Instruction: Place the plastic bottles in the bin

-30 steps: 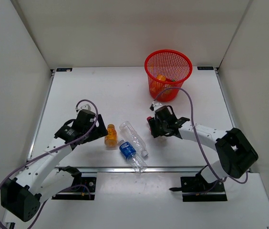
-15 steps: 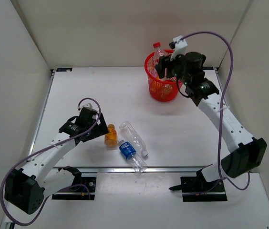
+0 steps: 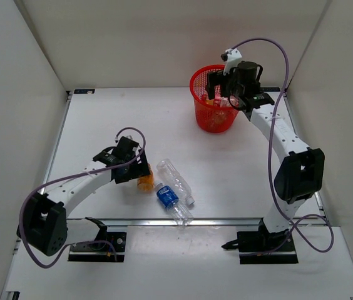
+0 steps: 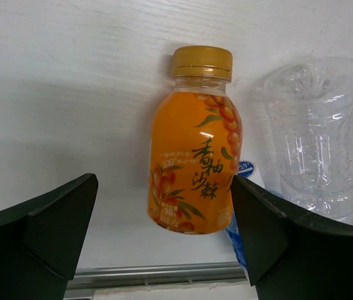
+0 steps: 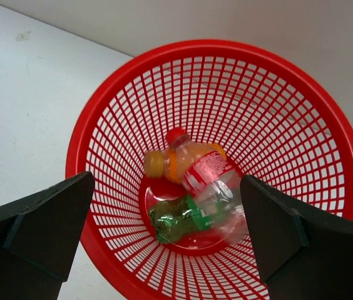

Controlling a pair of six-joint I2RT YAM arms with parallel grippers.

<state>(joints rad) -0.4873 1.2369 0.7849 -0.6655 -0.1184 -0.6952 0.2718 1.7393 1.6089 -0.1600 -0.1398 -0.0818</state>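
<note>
The orange bottle (image 3: 145,183) (image 4: 195,162) is between fingers that hang above its sides, so my left gripper lowers first and only then closes on the bottle.
The red mesh bin (image 3: 209,119) stands at the back right. My right gripper (image 3: 224,89) hangs open over its mouth. Looking down from the right wrist, the bin (image 5: 101,119) holds an orange bottle (image 5: 163,164), a green bottle (image 5: 175,220) and a blurred clear bottle with a red label (image 5: 209,175), with the right gripper (image 5: 167,182) empty above them. On the table, my left gripper (image 3: 136,172) is open above a lying orange bottle (image 3: 145,183). That orange bottle (image 4: 195,162) lies below the spread fingers of the left gripper (image 4: 164,181).
A large plain clear bottle (image 3: 174,180) and a clear bottle with a blue label (image 3: 169,197) lie just right of the orange one, and the clear bottle (image 4: 317,137) is close to my left gripper's right finger. A metal rail (image 3: 183,220) marks the near table edge. White walls enclose the table.
My right arm carried the red-label bottle from the table up over the bin and opened; the bottle now lies in the bin. My left gripper shifted right, nearing the orange bottle from above.
</note>
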